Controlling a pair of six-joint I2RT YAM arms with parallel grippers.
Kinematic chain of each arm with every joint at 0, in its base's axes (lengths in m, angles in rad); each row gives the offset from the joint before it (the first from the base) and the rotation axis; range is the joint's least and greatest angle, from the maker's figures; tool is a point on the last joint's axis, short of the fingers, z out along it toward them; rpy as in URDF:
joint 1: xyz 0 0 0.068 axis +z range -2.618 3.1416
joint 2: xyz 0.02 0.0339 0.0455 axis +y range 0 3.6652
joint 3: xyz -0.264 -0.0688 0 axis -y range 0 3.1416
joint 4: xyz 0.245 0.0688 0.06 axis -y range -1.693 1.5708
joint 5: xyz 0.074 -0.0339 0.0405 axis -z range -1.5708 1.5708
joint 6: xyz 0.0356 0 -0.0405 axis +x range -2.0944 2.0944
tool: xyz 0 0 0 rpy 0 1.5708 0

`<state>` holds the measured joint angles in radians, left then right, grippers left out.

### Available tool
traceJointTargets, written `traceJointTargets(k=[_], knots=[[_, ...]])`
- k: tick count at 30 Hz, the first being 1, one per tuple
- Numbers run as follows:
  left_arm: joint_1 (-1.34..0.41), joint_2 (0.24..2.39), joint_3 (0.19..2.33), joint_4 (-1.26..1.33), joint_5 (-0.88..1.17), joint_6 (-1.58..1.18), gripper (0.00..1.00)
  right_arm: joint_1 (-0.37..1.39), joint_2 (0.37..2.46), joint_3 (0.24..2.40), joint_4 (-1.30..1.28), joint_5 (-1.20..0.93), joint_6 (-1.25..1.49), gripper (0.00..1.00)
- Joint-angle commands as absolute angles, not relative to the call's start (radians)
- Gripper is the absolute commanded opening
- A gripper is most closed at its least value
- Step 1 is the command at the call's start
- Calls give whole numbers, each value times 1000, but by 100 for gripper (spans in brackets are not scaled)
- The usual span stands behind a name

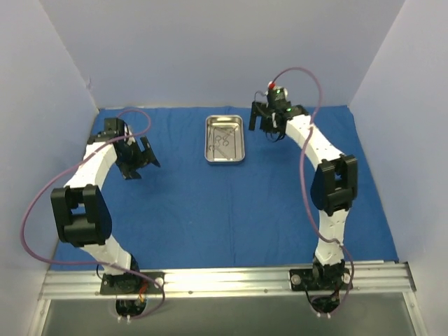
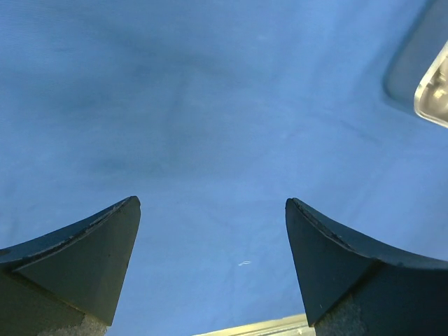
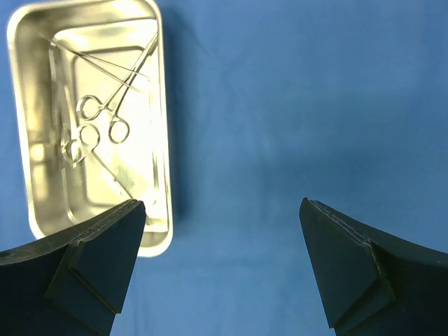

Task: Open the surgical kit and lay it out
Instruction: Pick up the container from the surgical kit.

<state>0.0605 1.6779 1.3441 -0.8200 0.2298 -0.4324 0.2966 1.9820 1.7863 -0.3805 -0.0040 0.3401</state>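
The robot's right gripper needs to grab the steel tray by the long rim beside this gripper, which is free of the instruments, to pull the kit back toward the robot's base for laying out.
The blue cloth wrap (image 1: 231,203) lies spread flat over the table. The shiny steel tray (image 1: 225,138) stands on it at the back middle, with thin scissor-like instruments (image 1: 223,141) inside. In the right wrist view the tray (image 3: 42,210) is at upper left and the instruments (image 3: 105,115) lie crossed in it. My left gripper (image 1: 148,159) is open and empty, over the cloth left of the tray. My right gripper (image 1: 260,123) is open and empty, just right of the tray. A corner of the tray (image 2: 434,87) shows in the left wrist view.
White walls enclose the table on the left, back and right. A metal rail (image 1: 224,280) with both arm bases runs along the near edge. Purple cables loop off both arms.
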Motion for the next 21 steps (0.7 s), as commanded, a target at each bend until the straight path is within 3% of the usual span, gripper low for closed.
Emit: traceJointTargets(k=[1, 5, 15, 17, 20, 21], knots=[[32, 1686, 1371, -765, 322, -417, 94, 333, 2121, 1908, -445, -29, 310, 99], [21, 1661, 1342, -747, 348, -419, 94, 360, 2279, 2103, -486, -28, 313, 95], [17, 1638, 1324, -753, 365, -419, 94, 383, 2402, 2155, -497, -54, 344, 81], [17, 1635, 1325, -758, 362, -420, 94, 387, 2422, 2160, -499, -66, 336, 66], [17, 1631, 1327, -762, 356, -419, 94, 393, 2447, 2178, -502, -83, 327, 54], [17, 1628, 1328, -767, 353, -419, 94, 399, 2456, 2189, -503, -90, 315, 44]])
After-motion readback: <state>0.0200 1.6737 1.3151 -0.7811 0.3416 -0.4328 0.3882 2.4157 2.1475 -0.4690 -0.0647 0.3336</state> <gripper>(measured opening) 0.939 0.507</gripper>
